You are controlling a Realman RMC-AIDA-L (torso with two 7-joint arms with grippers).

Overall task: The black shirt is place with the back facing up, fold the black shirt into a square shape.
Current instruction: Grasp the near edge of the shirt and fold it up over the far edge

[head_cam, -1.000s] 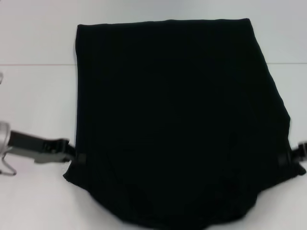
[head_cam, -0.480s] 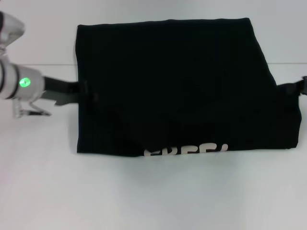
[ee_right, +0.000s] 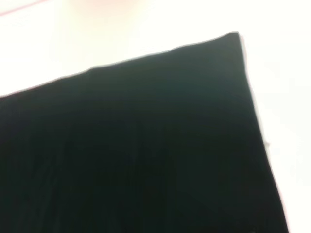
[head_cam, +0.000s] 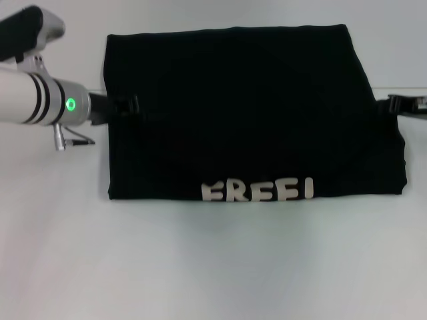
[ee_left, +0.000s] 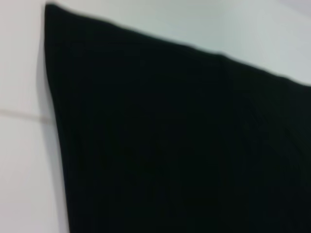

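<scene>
I should keep holding the layer with my right gripper and move it about 6 cm toward the shirt's far edge (head_cam: 333, 27) (ee_right: 214, 40) before I let go, because the folded layer's corner is well short of that edge.
The black shirt (head_cam: 247, 113) lies on the white table, folded over on itself, with the white "FREE!" print (head_cam: 257, 190) showing along its near fold edge. My left gripper (head_cam: 125, 106) is at the shirt's left edge, about halfway up, shut on the folded-over layer. My right gripper (head_cam: 397, 103) is at the right edge at about the same height, shut on that layer's other corner. The left wrist view shows only black cloth (ee_left: 184, 145) and table. The right wrist view shows the same cloth (ee_right: 146, 150).
The white table (head_cam: 213, 267) surrounds the shirt, with a faint seam line (head_cam: 40, 90) running across at the far side. The left arm's silver forearm with a green light (head_cam: 70, 104) reaches in from the left.
Both grippers carried the shirt's near corners up and away from me. The near half folded over the far half, and the "FREE!" print came into view.
</scene>
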